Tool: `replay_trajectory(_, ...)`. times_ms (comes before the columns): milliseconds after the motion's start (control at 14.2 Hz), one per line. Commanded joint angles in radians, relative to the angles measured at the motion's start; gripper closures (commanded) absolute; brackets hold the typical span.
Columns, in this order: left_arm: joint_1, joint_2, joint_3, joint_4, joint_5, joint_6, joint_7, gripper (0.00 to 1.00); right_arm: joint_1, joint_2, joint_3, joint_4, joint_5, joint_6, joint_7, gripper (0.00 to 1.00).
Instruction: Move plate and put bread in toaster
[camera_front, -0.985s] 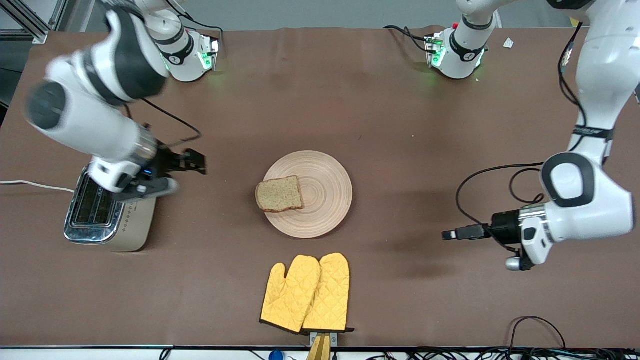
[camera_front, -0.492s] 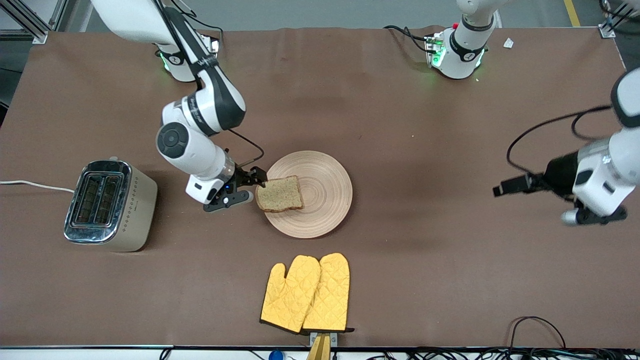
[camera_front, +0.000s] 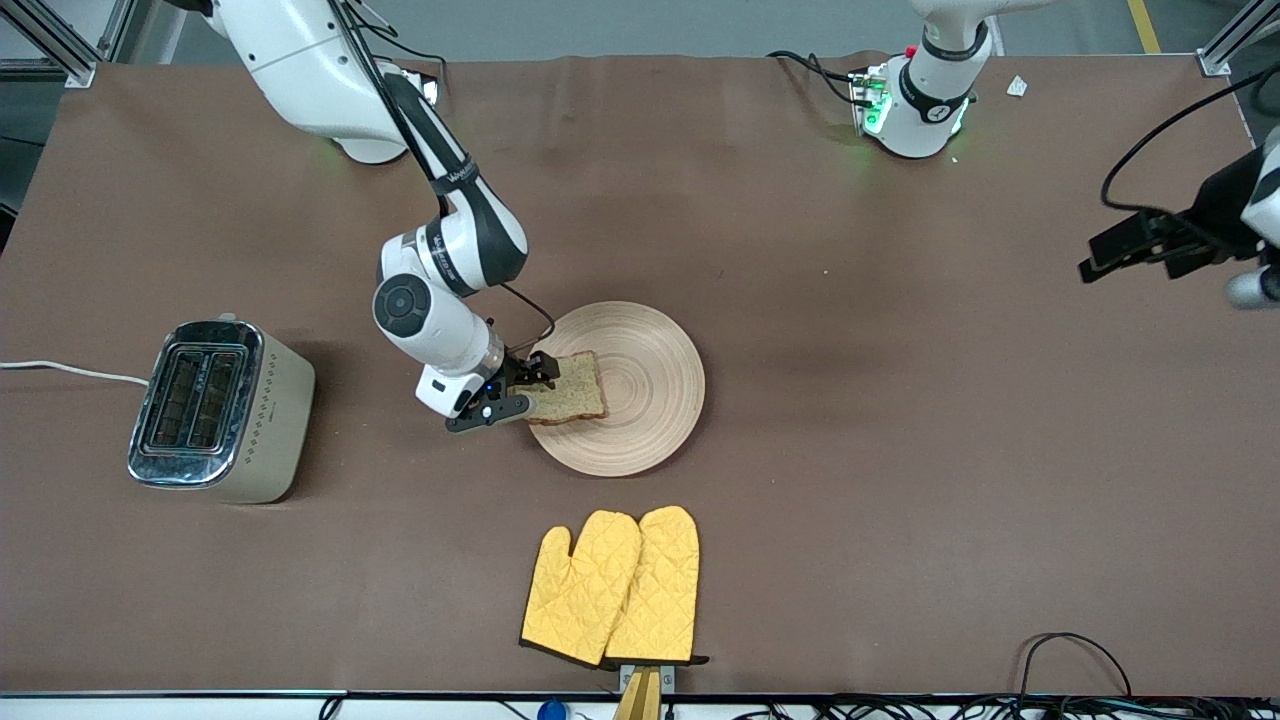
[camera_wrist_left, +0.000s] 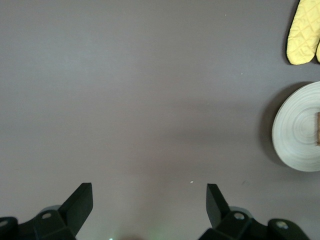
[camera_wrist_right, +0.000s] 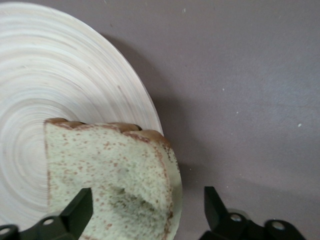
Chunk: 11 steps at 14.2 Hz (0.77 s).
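Next, my right gripper takes hold of the bread by its crust side (camera_wrist_right: 173, 202) to put the bread in the toaster.
The bread (camera_front: 572, 390) lies flat on the plate (camera_front: 645, 400) mid-table, at the plate's edge toward the right arm's end. My right gripper (camera_front: 528, 388) is low at that edge and open. In the right wrist view its fingers (camera_wrist_right: 80, 210) straddle the crust side of the bread (camera_wrist_right: 110, 170) on the plate (camera_wrist_right: 50, 65). The toaster (camera_front: 215, 410) stands toward the right arm's end of the table, slots up and empty. My left gripper (camera_front: 1130, 250) is open and empty, up over the left arm's end of the table. Its wrist view shows its fingers (camera_wrist_left: 80, 202) over bare table and the plate (camera_wrist_left: 297, 130) far off.
A pair of yellow oven mitts (camera_front: 615, 585) lies nearer to the front camera than the plate, close to the table's front edge; one also shows in the left wrist view (camera_wrist_left: 303, 32). The toaster's white cord (camera_front: 70, 372) runs off the table's end.
My right gripper has swung from over the toaster to the bread's edge on the plate. My left gripper has risen and drawn away toward its end of the table.
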Motion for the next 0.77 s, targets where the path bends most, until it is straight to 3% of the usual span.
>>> replay_trajectory(0, -0.027, -0.054, 0.035, -0.028, 0.056, -0.036, 0.027, 0.00, 0.012, -0.011, -0.008, -0.004, 0.026, -0.003, 0.001, 0.29)
replay_trajectory(141, -0.027, -0.054, 0.034, -0.019, 0.070, -0.041, 0.027, 0.00, 0.012, -0.011, -0.008, 0.001, 0.026, -0.024, 0.001, 0.42)
replay_trajectory(704, -0.028, -0.080, -0.003, -0.029, 0.072, -0.039, -0.051, 0.00, 0.010, -0.016, -0.008, 0.022, 0.027, -0.058, 0.009, 0.51)
